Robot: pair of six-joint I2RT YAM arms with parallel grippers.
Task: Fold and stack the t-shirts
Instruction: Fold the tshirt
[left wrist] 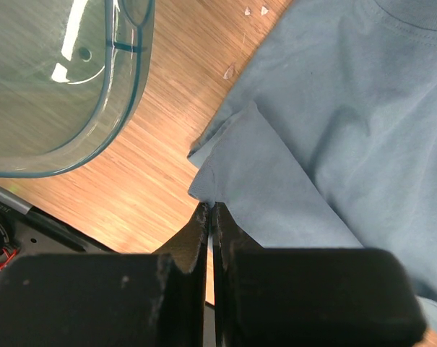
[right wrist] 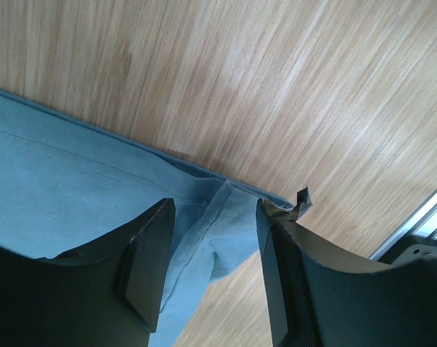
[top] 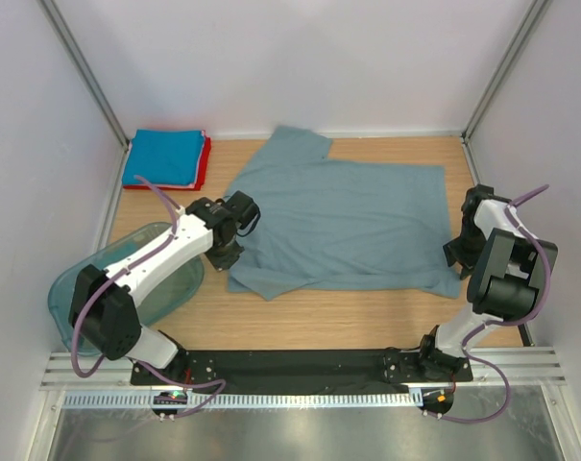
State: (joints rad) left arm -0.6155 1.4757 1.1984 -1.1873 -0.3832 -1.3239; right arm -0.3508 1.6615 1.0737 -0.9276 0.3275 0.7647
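The grey-blue t-shirt's folded hem corner lies between the open fingers, so closing now would catch it. It is time for my right gripper to close on the corner.
The grey-blue t-shirt (top: 348, 221) lies spread flat on the wooden table, one sleeve pointing to the back. My left gripper (top: 225, 255) is at its near-left corner. In the left wrist view the gripper (left wrist: 211, 207) is shut, its tips pinching the edge of the t-shirt's corner flap (left wrist: 254, 173). My right gripper (top: 457, 255) is at the shirt's near-right corner. In the right wrist view it (right wrist: 212, 210) is open and straddles the folded hem corner (right wrist: 229, 224). The folded bright blue t-shirt (top: 165, 156) lies on the red t-shirt (top: 205, 163) at the back left.
A translucent teal plastic tub (top: 98, 279) sits at the near left under the left arm, and also shows in the left wrist view (left wrist: 52, 87). Frame posts and white walls close in the sides and back. A metal rail runs along the near edge (top: 290, 370).
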